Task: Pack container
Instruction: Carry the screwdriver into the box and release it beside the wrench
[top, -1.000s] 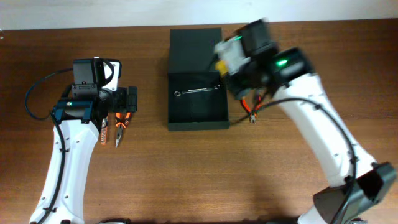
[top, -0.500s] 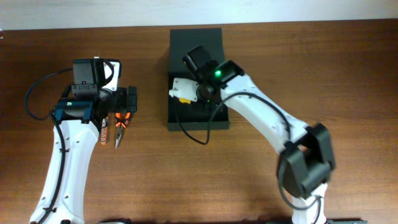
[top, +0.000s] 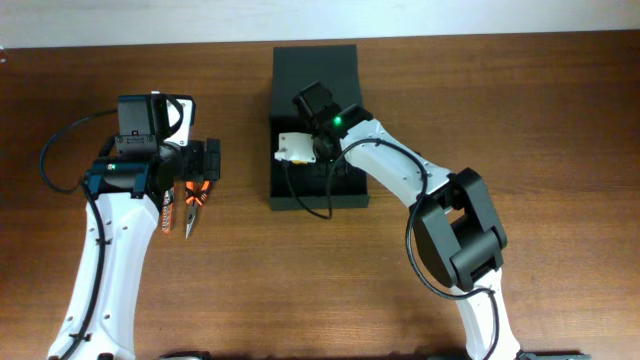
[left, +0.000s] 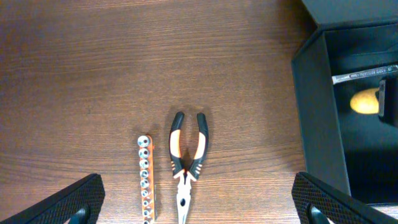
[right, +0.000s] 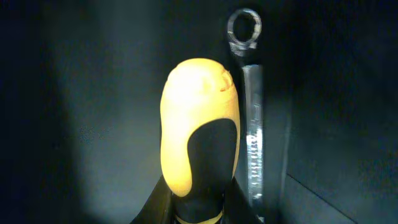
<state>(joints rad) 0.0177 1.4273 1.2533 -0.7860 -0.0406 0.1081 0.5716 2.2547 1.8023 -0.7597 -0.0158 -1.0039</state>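
The tool's yellow handle lies low over the container's bottom beside the wrench and the tool would rest there if released, so it is time for my right gripper to open now.
The container (top: 276, 196) is a dark box, open on the wooden table with its flap lid (top: 316, 66) folded back. My right gripper (right: 199, 200) reaches inside it, shut on a yellow-and-black handled tool (right: 198, 106). Only the tool's handle shows. Beside it on the box floor lies a silver wrench (right: 252, 140). From overhead, the right gripper (top: 297, 158) sits under its white camera. The left wrist view also catches the yellow handle (left: 365, 101), the wrench (left: 364, 74) and the container wall (left: 314, 112). My left gripper (left: 199, 210) hangs open over the table, left of the box.
Orange-and-black pliers (left: 186, 155) and an orange rail of sockets (left: 146, 177) lie side by side under the left gripper (top: 188, 162). Overhead, the pliers (top: 193, 205) and socket rail (top: 165, 212) lie left of the container. Cables trail from both arms.
My right arm has swung from the container's right edge into the box, carrying the yellow-handled tool, and has settled low beside the wrench. The left arm has not moved.
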